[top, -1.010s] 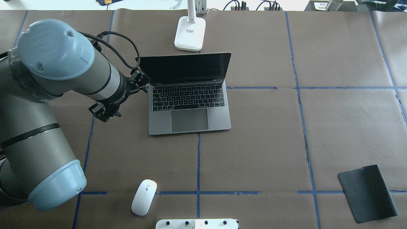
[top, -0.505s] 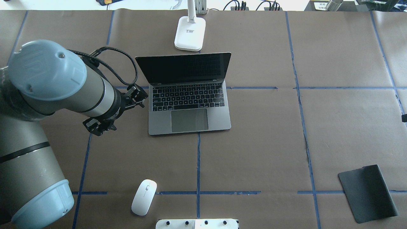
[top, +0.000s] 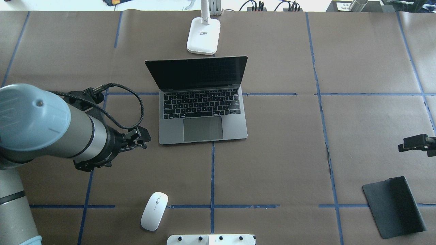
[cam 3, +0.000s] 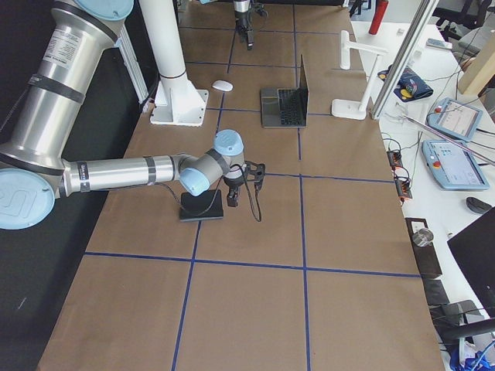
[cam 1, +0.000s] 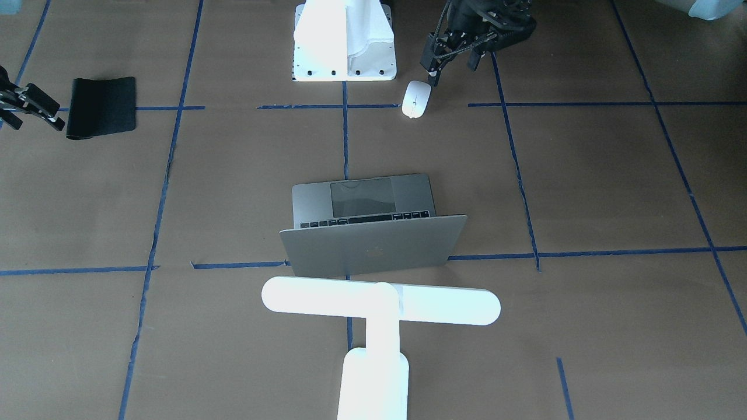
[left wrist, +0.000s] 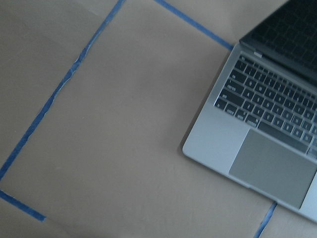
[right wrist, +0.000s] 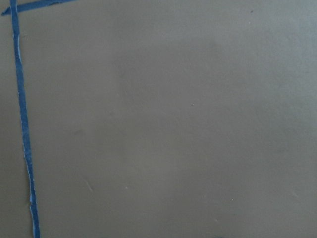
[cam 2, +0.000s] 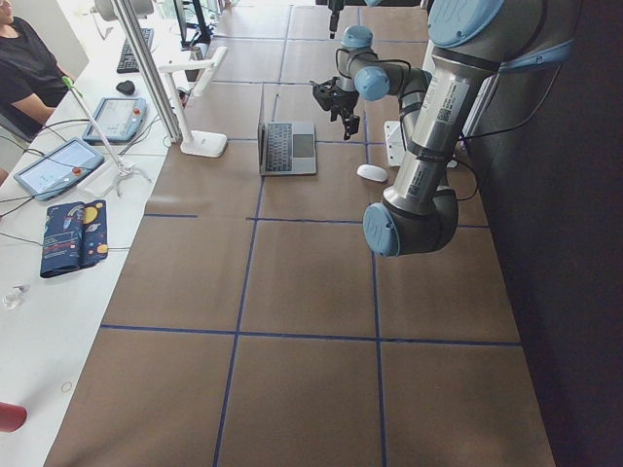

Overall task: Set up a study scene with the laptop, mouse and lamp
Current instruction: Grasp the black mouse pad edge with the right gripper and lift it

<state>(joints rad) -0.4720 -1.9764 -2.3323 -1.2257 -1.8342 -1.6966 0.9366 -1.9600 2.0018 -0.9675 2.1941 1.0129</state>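
The robot's right hand will lay out a mouse pad beside the laptop (cam 1: 371,224) next. It will take hold of the black mat by its edge (cam 1: 70,109) for that.
The silver-grey laptop (top: 202,117) stands open at the table's middle, screen dark. The white lamp (cam 1: 379,300) stands behind it, its base (top: 203,35) on the paper. The white mouse (top: 154,211) lies near the robot's edge and also shows in the front view (cam 1: 416,98). My left gripper (cam 1: 454,65) hangs open and empty above the table, left of the laptop's front corner and apart from the mouse. My right gripper (cam 1: 29,111) is open and empty at the far right, above the paper near the black mat.
A black mat (top: 393,206) lies at the near right. A blocky white pedestal (top: 211,240) with bolt holes stands at the near edge, right of the mouse. Blue tape lines cross the brown paper. Tablets and cables lie beyond the far edge.
My left arm has drawn back from the laptop's left hinge toward the near edge, closer to the mouse. My right gripper has come into view at the right edge.
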